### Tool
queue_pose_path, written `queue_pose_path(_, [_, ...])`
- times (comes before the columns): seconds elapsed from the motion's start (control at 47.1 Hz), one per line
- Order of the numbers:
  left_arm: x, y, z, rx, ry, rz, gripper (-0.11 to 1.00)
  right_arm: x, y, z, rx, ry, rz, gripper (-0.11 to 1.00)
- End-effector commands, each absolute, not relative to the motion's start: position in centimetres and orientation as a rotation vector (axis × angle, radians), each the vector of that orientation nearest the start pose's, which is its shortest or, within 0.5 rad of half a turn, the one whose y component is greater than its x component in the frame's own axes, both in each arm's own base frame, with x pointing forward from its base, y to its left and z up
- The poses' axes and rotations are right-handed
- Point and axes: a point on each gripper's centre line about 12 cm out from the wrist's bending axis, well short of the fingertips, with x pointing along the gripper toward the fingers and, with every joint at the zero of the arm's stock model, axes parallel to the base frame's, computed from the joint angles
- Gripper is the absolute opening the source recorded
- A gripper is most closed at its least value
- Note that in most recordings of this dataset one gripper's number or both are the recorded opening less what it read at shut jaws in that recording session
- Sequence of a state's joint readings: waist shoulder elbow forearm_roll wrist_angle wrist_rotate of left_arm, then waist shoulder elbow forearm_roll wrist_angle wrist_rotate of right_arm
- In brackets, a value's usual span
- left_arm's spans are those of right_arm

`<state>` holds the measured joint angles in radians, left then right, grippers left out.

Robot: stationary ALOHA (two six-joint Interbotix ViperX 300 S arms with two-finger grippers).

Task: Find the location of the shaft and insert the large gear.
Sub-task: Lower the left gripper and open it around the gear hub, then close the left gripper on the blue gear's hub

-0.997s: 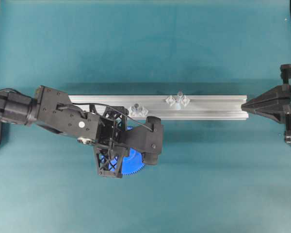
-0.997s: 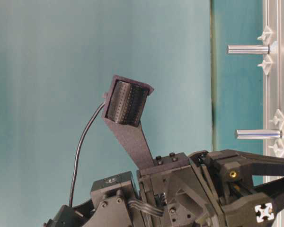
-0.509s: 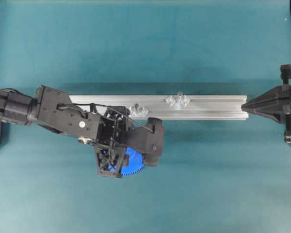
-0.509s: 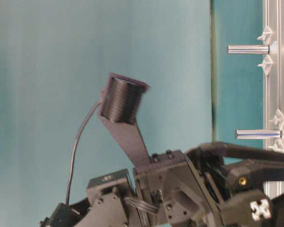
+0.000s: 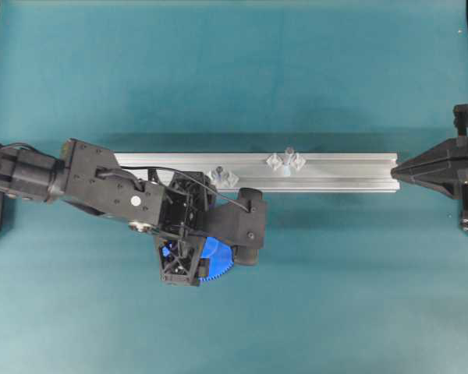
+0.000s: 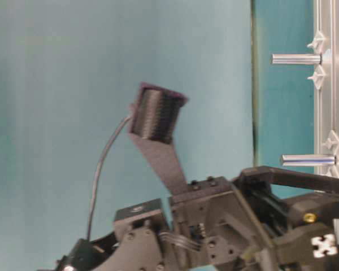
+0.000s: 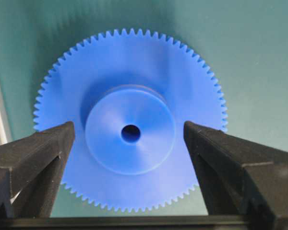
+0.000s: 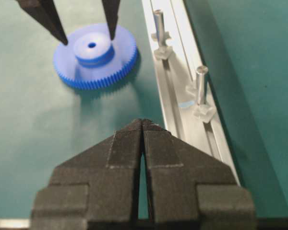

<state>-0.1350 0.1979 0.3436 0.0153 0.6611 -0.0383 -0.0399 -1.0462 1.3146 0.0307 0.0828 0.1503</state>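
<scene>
Next, my left gripper grabs the large gear by its raised middle (image 7: pixel 130 120) to seat the gear on the shaft.
The large gear (image 7: pixel 129 129), a bright-blue toothed disc with a raised hub, lies flat on the teal mat (image 8: pixel 33 134) just in front of the rail. My left gripper (image 7: pixel 129 139) hangs over it, open. Its fingers (image 7: pixel 43 148) stand on either side of the hub without touching it, as the right wrist view also shows for the left gripper (image 8: pixel 86 33) and the gear (image 8: pixel 95 55). The shaft (image 5: pixel 287 158) stands upright on the rail, flanked by clear brackets, and is the nearer peg (image 8: pixel 200 84) in that view. My right gripper (image 8: pixel 142 123) is shut and holds nothing, at the rail's right end.
A long aluminium rail (image 5: pixel 335 173) crosses the middle of the mat. A second peg (image 5: pixel 221 175) with bunched clear brackets stands on it, close behind the left wrist. The left arm (image 5: pixel 101 187) covers most of the gear (image 5: pixel 218 261) from above.
The left gripper's jaws have gone from shut to wide open above the gear, and the wrist has shifted slightly. The right gripper has stayed shut at the rail's end.
</scene>
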Motion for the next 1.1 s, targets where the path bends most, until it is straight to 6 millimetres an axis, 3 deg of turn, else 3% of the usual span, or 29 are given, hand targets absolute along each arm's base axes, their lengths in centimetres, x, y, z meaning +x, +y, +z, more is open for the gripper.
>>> queue_pose_path(0.0, [42.0,-5.7,15.7,0.065,1.163,-0.097,0.94,17.2,-0.7,21.2,0.198,0.339,-0.073,0.01])
queue_pose_path(1.082, [41.6,-5.4,12.8,0.068,1.235,-0.09,0.94,17.2,-0.7,21.2,0.21,0.34,-0.075,0.01])
